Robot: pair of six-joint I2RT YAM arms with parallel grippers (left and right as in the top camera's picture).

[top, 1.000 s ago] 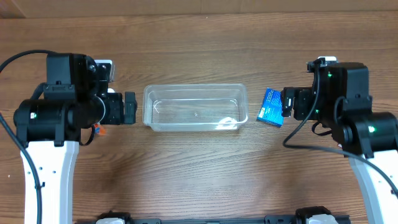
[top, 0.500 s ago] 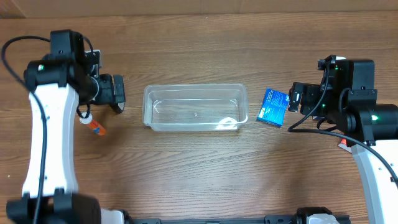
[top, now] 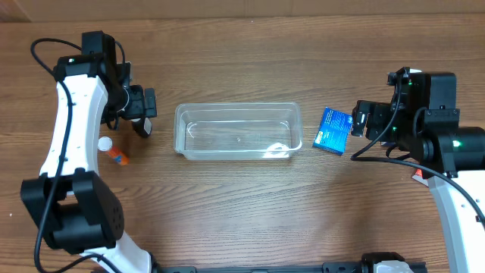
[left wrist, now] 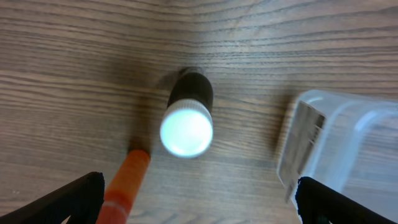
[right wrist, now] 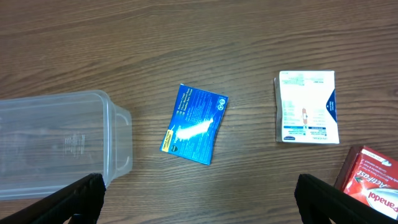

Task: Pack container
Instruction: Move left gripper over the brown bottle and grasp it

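Observation:
The dark bottle's white cap (left wrist: 186, 132) is below my left gripper's fingers, so they would miss the cap if they closed now. My left gripper needs to move lower first, then close on the cap.
The clear container (top: 239, 130) stands empty mid-table; its corner shows in the left wrist view (left wrist: 336, 143) and its end in the right wrist view (right wrist: 56, 143). My left gripper (top: 146, 114) is open and empty just left of the container. In the left wrist view (left wrist: 199, 211) it hovers over a dark bottle with a white cap (left wrist: 186, 121) and an orange tube (left wrist: 127, 183). My right gripper (top: 355, 121) is open and empty beside a blue packet (top: 331, 130). In the right wrist view (right wrist: 202, 208) that packet (right wrist: 194, 124) lies flat on the wood.
The orange tube with its white cap (top: 114, 152) lies left of the container. A white packet (right wrist: 306, 107) and a red box (right wrist: 370, 183) lie right of the blue packet. The table is brown wood.
My left arm has swung toward the far left and its gripper has shifted slightly away from the container, uncovering the orange tube. My right gripper has drawn back a little to the right.

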